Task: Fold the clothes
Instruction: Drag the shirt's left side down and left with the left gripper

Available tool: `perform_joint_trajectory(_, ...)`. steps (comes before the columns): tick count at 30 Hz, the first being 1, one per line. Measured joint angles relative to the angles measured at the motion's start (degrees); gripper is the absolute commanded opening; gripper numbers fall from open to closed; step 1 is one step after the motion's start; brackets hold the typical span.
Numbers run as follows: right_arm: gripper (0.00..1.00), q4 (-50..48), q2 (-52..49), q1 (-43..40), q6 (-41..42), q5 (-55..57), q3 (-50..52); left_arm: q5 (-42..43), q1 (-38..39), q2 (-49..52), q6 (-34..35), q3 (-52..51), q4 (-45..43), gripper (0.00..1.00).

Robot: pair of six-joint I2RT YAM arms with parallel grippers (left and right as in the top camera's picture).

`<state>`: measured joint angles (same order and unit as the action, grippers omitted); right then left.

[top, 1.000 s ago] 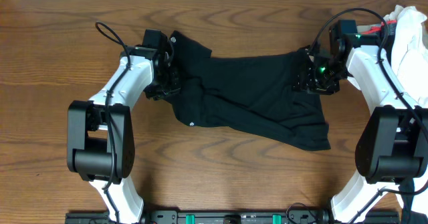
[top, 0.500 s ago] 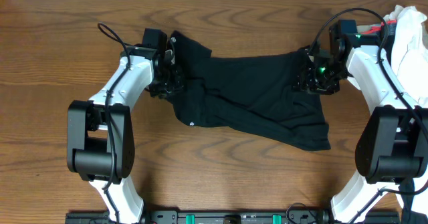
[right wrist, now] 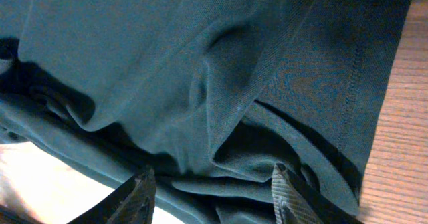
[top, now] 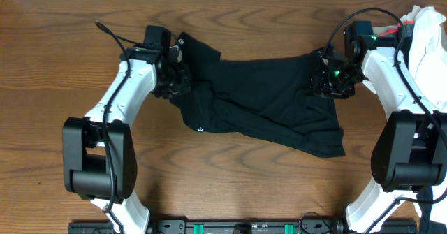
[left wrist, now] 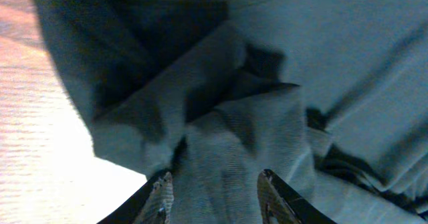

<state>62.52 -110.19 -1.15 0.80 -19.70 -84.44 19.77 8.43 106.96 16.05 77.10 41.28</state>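
Observation:
I should next grab the black T-shirt's raised fold on its crumpled side with my left gripper. That should pull the T-shirt's side open for folding.
The black T-shirt (top: 258,101) lies crumpled across the middle of the wooden table, with a small white logo mark (top: 198,129) near its lower left. My left gripper (top: 183,80) is down on the shirt's upper left part. In the left wrist view its jaws stand apart, and a raised fold of fabric (left wrist: 221,137) runs between the fingertips (left wrist: 163,187). My right gripper (top: 323,80) is on the shirt's upper right edge. Its jaws are wide, astride loose folds (right wrist: 221,150) that lie slack between them.
A white cloth (top: 426,31) is heaped at the far right edge, behind the right arm. Bare wooden table (top: 230,192) stretches in front of the shirt and to its left. Cables loop off both arms.
My left arm has shifted a little up and back at the shirt's left side, and its jaws have widened slightly. The right arm and the shirt look unchanged.

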Motion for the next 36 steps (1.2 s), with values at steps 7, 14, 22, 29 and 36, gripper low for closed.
perform_joint_trajectory(7,0.54,0.0,0.0,0.0,0.0,0.0,0.0,-2.1,2.9,2.2,0.0,0.0,-0.8,0.44)
perform_joint_trajectory(14,0.54,0.0,0.0,0.0,0.0,0.0,0.0,-5.6,3.0,3.7,-0.1,0.0,-1.1,0.22)
perform_joint_trajectory(22,0.53,0.1,0.0,0.0,0.0,0.0,0.0,-6.3,3.0,3.4,-1.3,0.0,0.4,0.06)
perform_joint_trajectory(29,0.53,0.9,0.0,0.0,0.0,0.0,0.0,-9.5,2.5,-5.7,-1.7,3.0,14.8,0.06)
perform_joint_trajectory(36,0.54,1.9,0.0,0.0,0.0,0.1,0.0,-15.4,-2.5,-21.3,4.4,4.5,33.1,0.06)
